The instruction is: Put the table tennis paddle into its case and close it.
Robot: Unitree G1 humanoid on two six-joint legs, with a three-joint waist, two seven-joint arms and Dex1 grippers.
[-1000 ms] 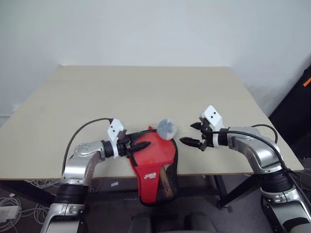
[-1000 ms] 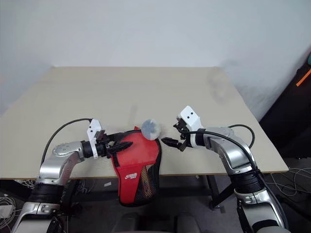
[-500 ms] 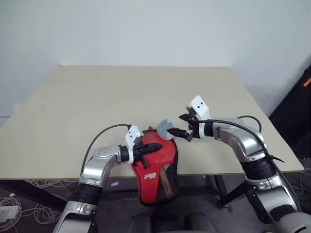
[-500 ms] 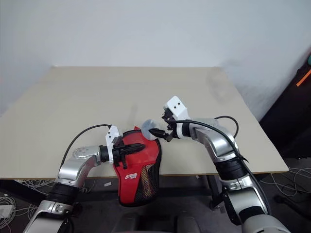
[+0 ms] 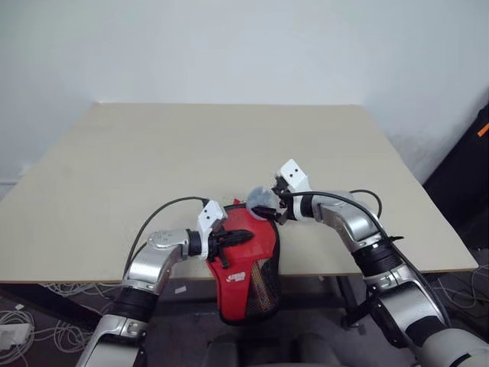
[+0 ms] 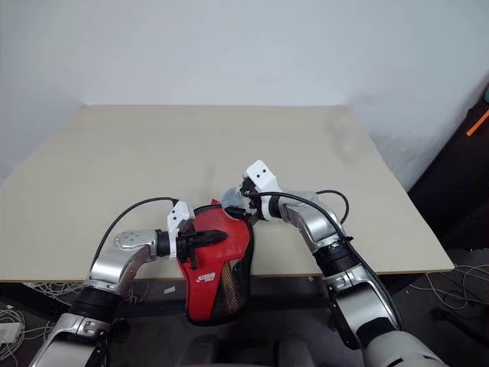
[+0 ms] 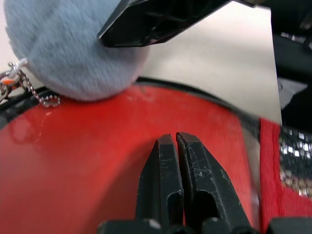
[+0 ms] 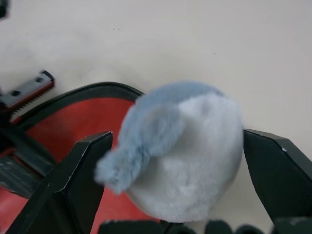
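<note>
My right gripper needs to close on the plush charm now. My fingers are beside the fluffy charm [image 8: 180, 151] above the case's black rim, so they would hold the charm.
The red case [image 5: 246, 256] lies at the table's front edge, its lower half with the mesh pocket hanging over it. My left gripper [image 5: 235, 238] is shut, its fingers [image 7: 168, 180] lying flat on the case's red top with nothing between them. A fluffy grey-blue tag [image 8: 183, 146] on a small chain sits at the case's far rim. My right gripper [image 5: 269, 205] is open, one finger on each side of the tag; I cannot tell whether they touch it. The table tennis paddle is hidden.
The light wooden table [image 5: 229, 145] stretches bare behind the case. A black object with an orange mark [image 5: 480, 145] stands past the table's right side. Cables [image 5: 23, 325] lie on the floor below the left front corner.
My right gripper has swung left and forward until its open fingers straddle the tag. My left gripper has shut and shifted right onto the case's top.
</note>
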